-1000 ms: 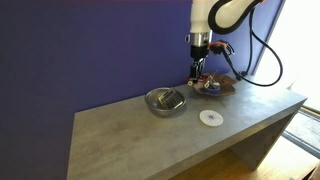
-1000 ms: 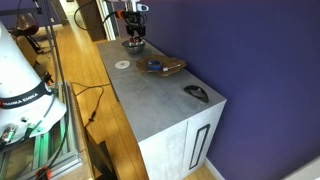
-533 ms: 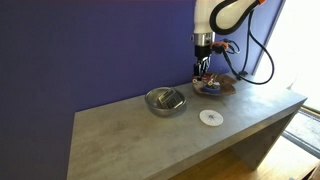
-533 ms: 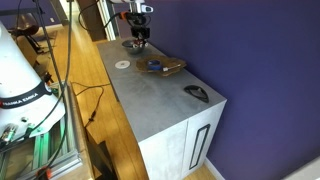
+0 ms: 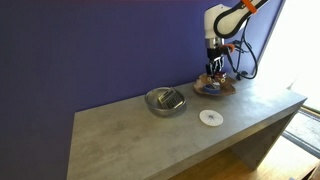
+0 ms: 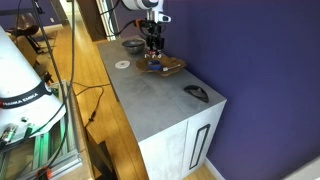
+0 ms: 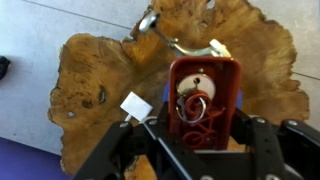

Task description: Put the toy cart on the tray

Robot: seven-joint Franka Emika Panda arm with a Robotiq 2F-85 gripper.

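Observation:
I should move the toy cart about 5 cm to the right and lower it about 4 cm, beside the blue ring on the tray, before my gripper lets go of it, because the cart is hanging over the ring.
In the wrist view my gripper [image 7: 203,142] is shut on the red toy cart [image 7: 205,92], one finger on each side of its body. The cart hangs above the brown-orange tray [image 7: 95,80], which has an uneven rim and fills most of that view. A thin metal handle [image 7: 168,38] sticks out from the cart's far end over the tray. In both exterior views the gripper [image 5: 213,72] [image 6: 153,57] points straight down over the tray [image 5: 225,88] [image 6: 172,68]. Whether the cart touches the tray I cannot tell.
A silver metal bowl [image 5: 165,100] [image 6: 132,46] stands further along the grey table [image 5: 150,140]. A small flat white disc [image 5: 210,117] [image 6: 121,65] lies near the table's front edge. The silver metal bowl [image 6: 133,44] sits beyond the tray. A white tag [image 7: 133,107] lies in the tray.
The gripper has moved sideways along the table, from beside the tray near the silver metal bowl to a spot directly over the tray.

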